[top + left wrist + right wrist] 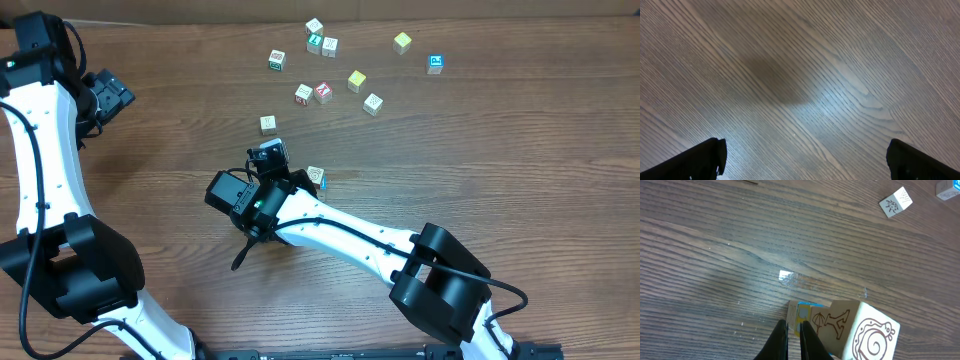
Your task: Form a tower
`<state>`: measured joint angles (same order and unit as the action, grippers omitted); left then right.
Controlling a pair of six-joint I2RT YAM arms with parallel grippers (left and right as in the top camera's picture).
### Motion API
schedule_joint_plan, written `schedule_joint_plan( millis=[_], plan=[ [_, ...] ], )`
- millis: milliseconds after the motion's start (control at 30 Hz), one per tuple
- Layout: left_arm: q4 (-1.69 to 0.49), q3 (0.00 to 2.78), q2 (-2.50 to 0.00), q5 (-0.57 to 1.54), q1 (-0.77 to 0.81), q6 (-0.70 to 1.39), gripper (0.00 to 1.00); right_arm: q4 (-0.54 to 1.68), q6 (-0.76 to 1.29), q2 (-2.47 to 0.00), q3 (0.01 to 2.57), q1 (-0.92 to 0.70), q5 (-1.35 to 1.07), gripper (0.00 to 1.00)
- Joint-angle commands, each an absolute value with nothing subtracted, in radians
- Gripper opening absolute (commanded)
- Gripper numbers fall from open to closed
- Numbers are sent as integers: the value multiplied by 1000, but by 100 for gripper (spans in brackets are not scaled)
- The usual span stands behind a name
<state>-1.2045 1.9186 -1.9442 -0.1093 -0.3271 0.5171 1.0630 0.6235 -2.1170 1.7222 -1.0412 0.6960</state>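
If I lifted my right gripper now, it would go up alone and the cubes would stay stacked: its fingers are shut on nothing beside the tower's lower cubes.
The tower (316, 177) stands mid-table; from overhead only its whitish top cube shows. The right wrist view shows the tower (860, 330) as a leaning-looking column: a top cube with a brown snail spiral, and below it faces with an umbrella, yellow and blue. My right gripper (272, 160) hangs just left of the tower. The right gripper (792, 335) is nearly shut, its two black fingers slightly apart with nothing between them, right beside the lower cubes. My left gripper (110, 95) sits far back left. The left gripper (805, 160) is open over bare wood.
Several loose cubes lie scattered at the back: a pale one (268, 123) nearest the tower, a green-sided one (277, 60), a red-printed one (322, 93), a yellow one (402, 41) and a blue one (435, 64). A ladybug cube (895, 202) lies ahead.
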Motion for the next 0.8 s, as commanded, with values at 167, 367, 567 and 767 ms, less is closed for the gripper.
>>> schedule_joint_plan(
  millis=[167, 367, 567, 767],
  plan=[
    [-1203, 1919, -1942, -115, -320, 512, 100, 1076, 620, -2104, 1734, -1039, 717, 7],
    [-1203, 1919, -1942, -115, -320, 512, 100, 1083, 620, -2104, 1734, -1039, 717, 7],
    [-1203, 1919, -1942, -115, -320, 512, 100, 1093, 620, -2104, 1734, -1038, 717, 7],
    [-1203, 1919, -1942, -115, -320, 512, 100, 1104, 620, -2104, 1734, -1039, 717, 7]
  ],
)
